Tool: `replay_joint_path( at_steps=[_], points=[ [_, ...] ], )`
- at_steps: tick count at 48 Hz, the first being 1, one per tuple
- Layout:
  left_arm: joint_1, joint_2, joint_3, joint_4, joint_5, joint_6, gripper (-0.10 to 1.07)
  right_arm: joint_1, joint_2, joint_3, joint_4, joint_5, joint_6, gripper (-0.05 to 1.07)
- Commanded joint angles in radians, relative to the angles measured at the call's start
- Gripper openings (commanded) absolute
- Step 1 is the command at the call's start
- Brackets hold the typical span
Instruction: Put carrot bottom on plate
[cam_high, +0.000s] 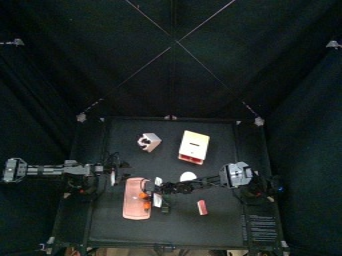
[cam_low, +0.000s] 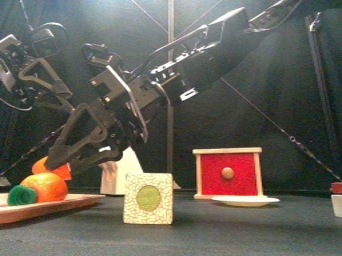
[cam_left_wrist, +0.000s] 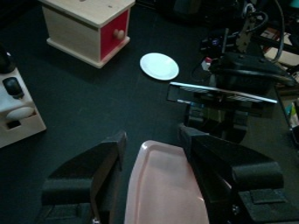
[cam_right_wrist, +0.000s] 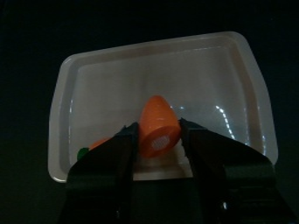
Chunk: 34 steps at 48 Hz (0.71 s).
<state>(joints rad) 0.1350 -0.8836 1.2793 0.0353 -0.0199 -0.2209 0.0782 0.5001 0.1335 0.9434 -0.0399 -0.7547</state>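
Next, my right gripper will carry the carrot bottom, already held by its thick end at its cut side (cam_right_wrist: 160, 138), over to the plate to put it there.
The carrot bottom (cam_right_wrist: 158, 118), a stubby orange cone, sits over the pale pink tray (cam_right_wrist: 93, 79) with its cut face toward my right wrist. My right gripper (cam_right_wrist: 160, 133) is closed on the carrot bottom, one jaw on each side of the piece; they hold it. From the front, the carrot bottom (cam_low: 51, 165) shows just above the tray (cam_low: 80, 203) at the far left. The small white plate (cam_high: 189, 177) lies right of the tray (cam_high: 136, 205), and nothing is on the plate (cam_left_wrist: 159, 66). My left gripper (cam_left_wrist: 155, 138) hangs open over the tray's end (cam_left_wrist: 163, 192).
An orange piece with green leaves (cam_low: 34, 190) lies in the tray. A wooden box with a red front (cam_low: 227, 172) stands behind the plate, and a long green block lies near the front. A small red block (cam_high: 202, 207) lies front right. A white object (cam_high: 147, 143) sits at the back.
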Motion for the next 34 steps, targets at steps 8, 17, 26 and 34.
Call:
replay_joint_path(
  at_steps=[8,17,26,34],
  points=[
    [0.005,0.002,-0.014,-0.002,-0.005,0.002,0.87,0.002,-0.064,-0.009,0.003,-0.011,0.0,0.68],
    [0.014,0.002,-0.012,0.0,-0.005,0.002,0.87,0.005,-0.106,0.032,0.041,-0.052,-0.002,0.68],
    [0.014,0.003,-0.011,-0.002,-0.005,0.0,0.87,0.005,-0.178,0.12,0.095,-0.133,-0.002,0.68],
    [0.014,0.003,-0.005,-0.009,-0.005,0.0,0.87,0.005,-0.276,0.239,0.133,-0.218,-0.002,0.68]
  ],
)
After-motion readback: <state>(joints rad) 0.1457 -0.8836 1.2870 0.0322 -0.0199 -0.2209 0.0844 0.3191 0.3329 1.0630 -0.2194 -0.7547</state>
